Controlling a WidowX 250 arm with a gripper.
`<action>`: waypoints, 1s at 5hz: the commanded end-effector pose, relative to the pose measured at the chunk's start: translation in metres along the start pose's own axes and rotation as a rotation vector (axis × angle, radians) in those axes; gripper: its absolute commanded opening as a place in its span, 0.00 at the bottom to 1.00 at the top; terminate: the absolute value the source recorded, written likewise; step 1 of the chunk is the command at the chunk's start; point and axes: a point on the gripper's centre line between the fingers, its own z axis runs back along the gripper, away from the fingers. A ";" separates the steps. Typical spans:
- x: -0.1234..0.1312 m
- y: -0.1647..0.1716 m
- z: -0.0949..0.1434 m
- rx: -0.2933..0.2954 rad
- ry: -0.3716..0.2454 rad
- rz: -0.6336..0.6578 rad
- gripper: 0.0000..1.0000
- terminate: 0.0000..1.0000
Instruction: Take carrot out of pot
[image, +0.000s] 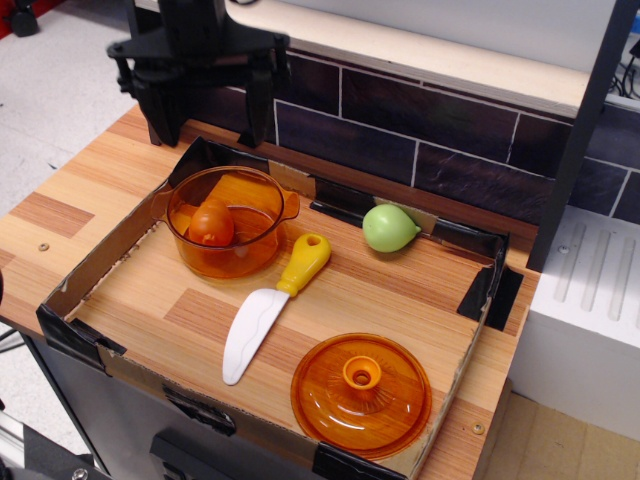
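Observation:
The orange-red carrot needs to come out of the translucent orange pot (262, 246), so my gripper will next pick up the carrot by its thick rounded body (211, 223).
The carrot (211, 222), a small rounded orange-red toy, lies inside the translucent orange pot (262, 246) at the left of the cardboard tray. My black gripper (208, 124) hangs high above the pot's far rim, a little behind it. Its two fingers are spread wide apart with nothing between them. It touches neither the pot nor the carrot.
A toy knife (272, 303) with a yellow handle lies beside the pot. A pale green pear toy (389, 228) sits at the back. The domed orange lid (361, 394) rests at the front right. The tray's cardboard walls (90, 270) and a dark brick back wall (420, 130) enclose the area.

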 end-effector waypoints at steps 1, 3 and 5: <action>0.008 0.008 -0.018 0.040 -0.062 0.014 1.00 0.00; 0.005 0.010 -0.031 0.061 -0.081 0.019 1.00 0.00; 0.003 0.007 -0.049 0.079 -0.079 0.026 1.00 0.00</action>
